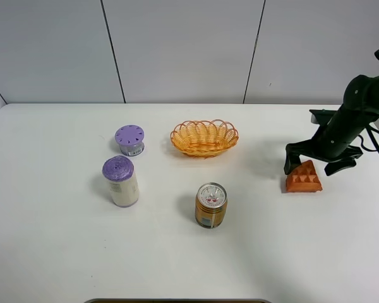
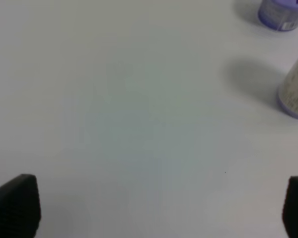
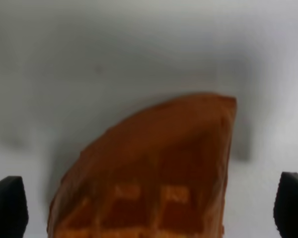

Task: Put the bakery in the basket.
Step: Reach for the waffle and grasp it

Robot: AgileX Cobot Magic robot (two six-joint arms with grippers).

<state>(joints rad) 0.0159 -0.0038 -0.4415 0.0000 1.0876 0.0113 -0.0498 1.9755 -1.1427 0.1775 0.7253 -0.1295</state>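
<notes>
Next, my right gripper picks up the waffle wedge by its two opposite sides to put the bakery (image 1: 304,177) in the basket (image 1: 204,137).
The bakery (image 1: 304,177), an orange-brown waffle wedge with square dents, lies on the white table at the right. My right gripper (image 1: 314,165) is open, its fingers straddling the wedge's far tip just above the table. In the right wrist view the bakery (image 3: 154,173) fills the space between the two fingertips (image 3: 7,206). The yellow-orange wicker basket (image 1: 204,137) sits empty at the table's middle back, well left of the wedge. My left gripper (image 2: 154,208) is open over bare table; it is outside the exterior view.
An orange drink can (image 1: 211,204) stands in front of the basket. A white bottle with a purple lid (image 1: 120,181) and a small purple-lidded jar (image 1: 130,139) stand at the left; both show in the left wrist view, bottle (image 2: 295,89) and jar (image 2: 282,12).
</notes>
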